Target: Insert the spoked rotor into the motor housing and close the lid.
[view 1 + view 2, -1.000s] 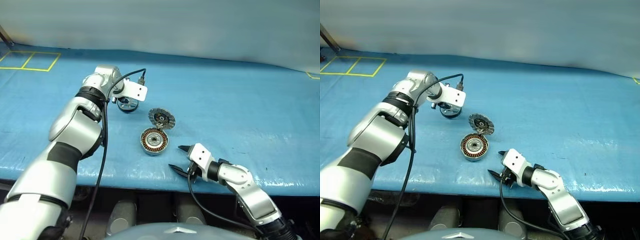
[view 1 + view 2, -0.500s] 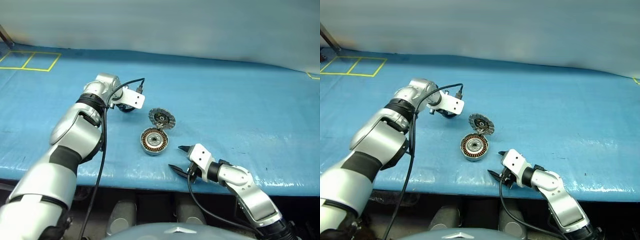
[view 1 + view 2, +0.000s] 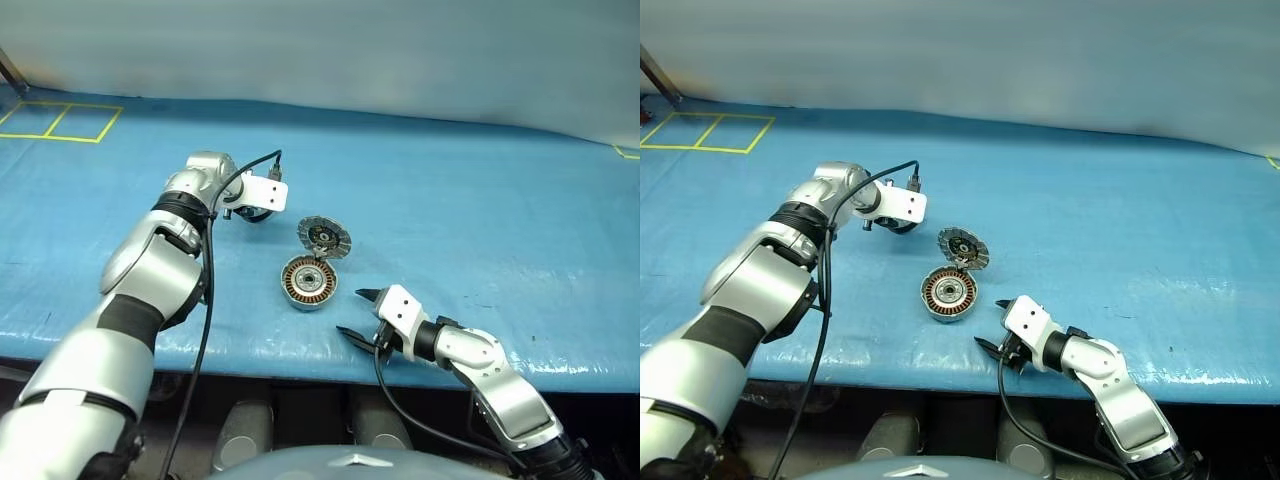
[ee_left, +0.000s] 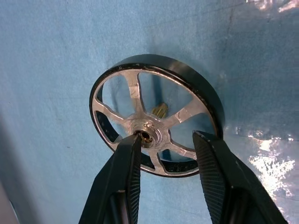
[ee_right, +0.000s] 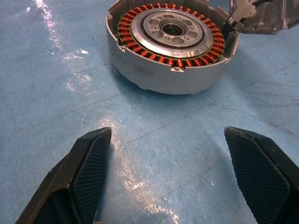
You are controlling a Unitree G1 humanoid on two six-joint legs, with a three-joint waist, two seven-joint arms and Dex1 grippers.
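I need to grab the spoked rotor by its central hub next with my left gripper. Then it can insert the rotor into the motor housing.
The spoked rotor, a dark ring with silver spokes, lies flat on the blue table. My left gripper hangs just over it, open, with one fingertip at the hub and the other by the rim. In the head views the left hand covers most of the rotor. The motor housing, a silver cup with copper windings, sits mid-table. Its lid stands up open on the far side. My right gripper rests near the front edge just right of the housing, open wide and holding nothing.
A blue sheet covers the table, with its front edge close to me. Yellow tape squares mark the far left corner. A black cable hangs from my left wrist.
My left gripper has sunk a little toward the rotor, covering more of it in the head views. The right arm, housing and lid have not moved.
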